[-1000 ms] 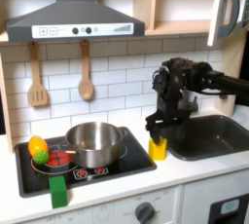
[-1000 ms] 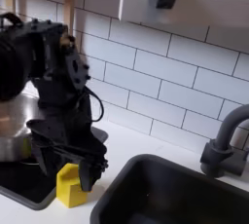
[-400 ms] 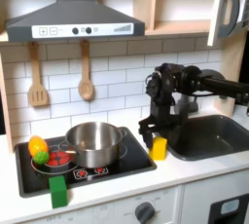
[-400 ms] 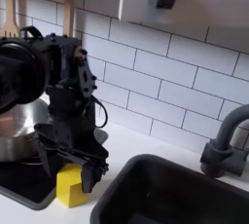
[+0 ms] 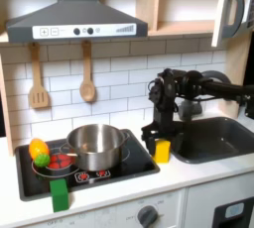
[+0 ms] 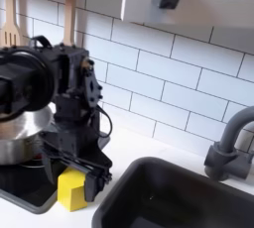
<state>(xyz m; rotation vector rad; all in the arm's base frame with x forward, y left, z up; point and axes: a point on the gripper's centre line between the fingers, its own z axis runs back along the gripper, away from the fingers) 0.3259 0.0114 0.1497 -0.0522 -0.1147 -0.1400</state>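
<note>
I next need to grab the upright yellow block by its upper end [image 5: 162, 145] to drop it into the steel pot.
A yellow block [image 5: 162, 151] stands upright on the white counter between the stove's right edge and the sink, also seen low down as the yellow block [image 6: 71, 187]. My black gripper [image 5: 153, 139] hangs just above the block and slightly toward the first exterior view's left. In the second exterior view the gripper [image 6: 74, 168] is open, with its fingers spread over the block's top and one finger [image 6: 98, 177] at the block's right side. I cannot tell whether a finger touches the block. Nothing is held.
A steel pot [image 5: 96, 145] sits on the black stove [image 5: 139, 163], with a yellow-green fruit [image 5: 39, 151] and red burner markings [image 5: 62, 160] at its left. A green block [image 5: 61, 194] stands in front. The sink [image 5: 228, 148] and a faucet [image 6: 230, 145] lie right of the gripper. Two wooden utensils [image 5: 87, 78] hang on the wall.
The arm has swung toward the first exterior view's left, bringing the gripper closer over the stove's edge. The yellow block has stayed where it was.
</note>
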